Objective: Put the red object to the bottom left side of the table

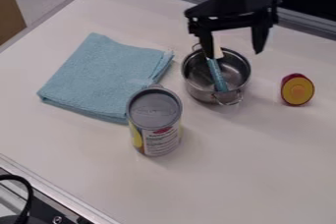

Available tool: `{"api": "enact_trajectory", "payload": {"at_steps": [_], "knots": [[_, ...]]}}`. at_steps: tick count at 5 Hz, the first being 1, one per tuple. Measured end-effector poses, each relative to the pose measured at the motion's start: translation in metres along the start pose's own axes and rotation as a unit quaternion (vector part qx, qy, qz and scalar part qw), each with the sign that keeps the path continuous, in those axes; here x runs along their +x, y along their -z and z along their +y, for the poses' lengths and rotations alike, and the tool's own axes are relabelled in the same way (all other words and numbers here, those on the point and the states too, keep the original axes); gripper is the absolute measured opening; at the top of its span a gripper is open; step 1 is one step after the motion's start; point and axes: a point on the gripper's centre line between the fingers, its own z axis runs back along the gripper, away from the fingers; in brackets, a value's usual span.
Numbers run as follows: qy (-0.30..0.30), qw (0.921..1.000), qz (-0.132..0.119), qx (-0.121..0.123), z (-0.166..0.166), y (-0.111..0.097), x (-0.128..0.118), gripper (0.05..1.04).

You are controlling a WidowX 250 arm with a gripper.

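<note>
The red object should go to its new spot on the tabletop, so next my gripper needs to grab it by its round red rim.
The black gripper (238, 51) hangs at the upper right over the metal pot, its two fingers spread apart with nothing held between them. To its lower right, a red object with a yellow-orange cut face (297, 90) stands on the white table (263, 169), apart from the gripper and the pot. Its flat face is turned toward the camera, and dark red skin shows around the rim.
A metal pot (193, 78) holds a blue-and-white utensil (217, 75). Left of it lies a folded light-blue cloth (105, 75). A can with a grey lid (155, 120) stands at the cloth's lower right corner. Metal rails (39, 181) edge the table.
</note>
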Motion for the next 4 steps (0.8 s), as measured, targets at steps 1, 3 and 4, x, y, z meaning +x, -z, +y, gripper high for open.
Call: {"api": "enact_trajectory", "payload": {"at_steps": [1, 3, 4], "knots": [[-0.026, 0.9997, -0.001, 0.002, -0.025, 0.011, 0.002, 0.997], [-0.07, 0.9973, 0.0, 0.021, -0.057, 0.037, 0.004, 0.997], [-0.071, 0.997, -0.006, 0.032, -0.066, 0.045, -0.001, 0.997]]}}
